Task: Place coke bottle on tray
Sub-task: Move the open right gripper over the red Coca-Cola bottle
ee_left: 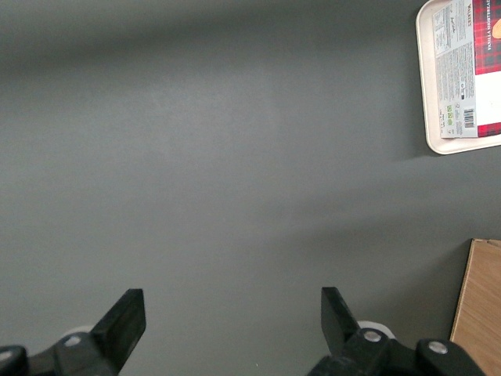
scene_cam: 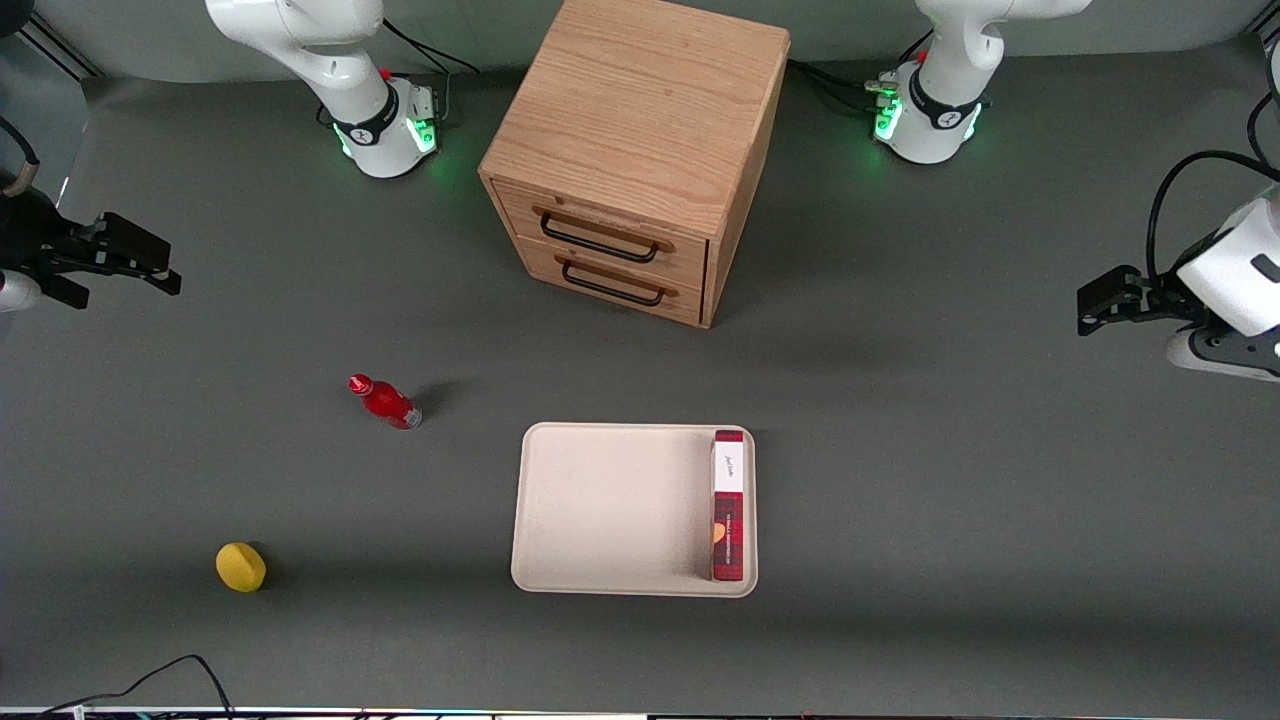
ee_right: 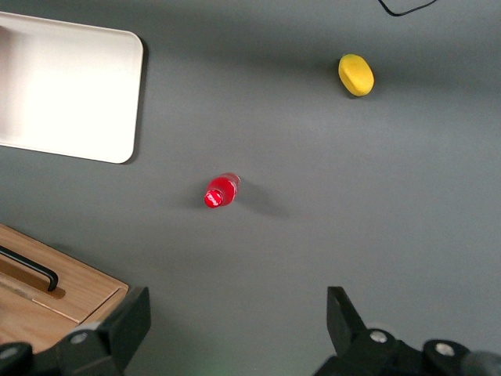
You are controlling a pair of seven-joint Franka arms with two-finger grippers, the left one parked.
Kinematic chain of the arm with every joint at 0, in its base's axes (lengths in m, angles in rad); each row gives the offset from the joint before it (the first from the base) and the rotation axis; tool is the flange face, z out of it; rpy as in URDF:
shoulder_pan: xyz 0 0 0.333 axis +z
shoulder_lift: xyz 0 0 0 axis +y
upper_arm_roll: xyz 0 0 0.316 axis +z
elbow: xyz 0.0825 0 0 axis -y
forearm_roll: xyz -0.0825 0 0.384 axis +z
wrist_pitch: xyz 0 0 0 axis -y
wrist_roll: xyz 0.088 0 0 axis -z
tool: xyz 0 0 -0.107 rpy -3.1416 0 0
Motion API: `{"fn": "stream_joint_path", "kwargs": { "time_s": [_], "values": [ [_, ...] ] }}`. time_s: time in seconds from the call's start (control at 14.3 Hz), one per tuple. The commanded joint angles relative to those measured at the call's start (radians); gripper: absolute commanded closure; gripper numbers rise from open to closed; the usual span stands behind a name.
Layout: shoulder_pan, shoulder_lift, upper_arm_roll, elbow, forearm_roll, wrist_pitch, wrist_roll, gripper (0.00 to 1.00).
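My right gripper needs to take hold of the bottle next by its end with the cap (scene_cam: 360,384) and pick it up, so that I can place it on the beige tray (scene_cam: 600,510).
The coke bottle (scene_cam: 385,402), small and red with a red cap, stands upright on the grey table, apart from the tray and toward the working arm's end. It also shows in the right wrist view (ee_right: 221,191). The beige tray (scene_cam: 600,510) lies nearer the front camera than the cabinet; its corner shows in the right wrist view (ee_right: 70,94). My right gripper (scene_cam: 160,265) hangs open and empty above the working arm's end of the table, well away from the bottle. In the right wrist view the gripper (ee_right: 235,305) has its fingers wide apart with nothing between them.
A long red plaid box (scene_cam: 729,505) lies in the tray along the rim toward the parked arm. A yellow fruit (scene_cam: 241,567) sits nearer the front camera than the bottle. A wooden two-drawer cabinet (scene_cam: 630,150) stands mid-table, drawers shut.
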Motion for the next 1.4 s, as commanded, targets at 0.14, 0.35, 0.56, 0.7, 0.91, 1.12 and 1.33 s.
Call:
{"fn": "stream_joint_path", "kwargs": {
  "time_s": [0.14, 0.35, 0.56, 0.7, 0.91, 1.12, 1.33],
  "values": [
    [0.002, -0.045, 0.017, -0.200, 0.030, 0.197, 0.024, 0.01],
    [0.008, -0.037, 0.026, -0.292, 0.032, 0.303, 0.024, 0.02],
    [0.008, -0.033, 0.052, -0.404, 0.032, 0.442, 0.026, 0.03],
    [0.009, -0.030, 0.057, -0.478, 0.032, 0.533, 0.024, 0.02],
    [0.009, -0.027, 0.076, -0.599, 0.033, 0.675, 0.024, 0.02],
    [0.011, -0.010, 0.083, -0.675, 0.033, 0.774, 0.024, 0.00],
    [0.011, 0.006, 0.099, -0.737, 0.032, 0.861, 0.024, 0.01]
  ]
}}
